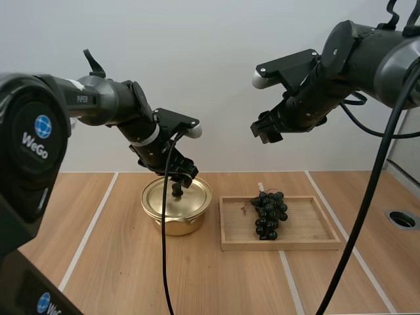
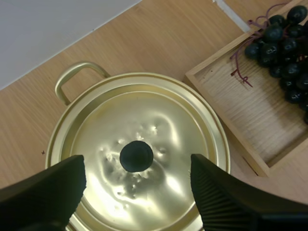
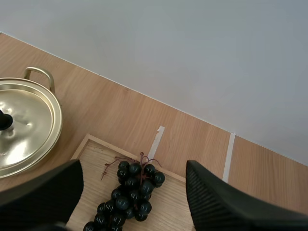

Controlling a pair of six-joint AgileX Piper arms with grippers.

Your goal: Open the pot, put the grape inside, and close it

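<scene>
I should next grip the lid with my left gripper by its narrow black knob (image 1: 177, 189), since the lid is wider than my open fingers.
A gold pot (image 1: 176, 209) stands on the table with its lid (image 2: 139, 144) on; the lid has a black knob (image 2: 136, 156). My left gripper (image 1: 178, 178) hovers just above the knob, open, its fingers (image 2: 48, 187) standing either side of the knob. A bunch of dark grapes (image 1: 269, 214) lies in a wooden tray (image 1: 308, 244) right of the pot. My right gripper (image 1: 266, 128) hangs high above the tray, open and holding nothing. The grapes (image 3: 129, 198) and the lidded pot (image 3: 24, 125) lie below it.
White tape lines run across the wooden table. A round hole (image 1: 401, 219) sits in the table at the far right. A pale wall stands behind the table.
</scene>
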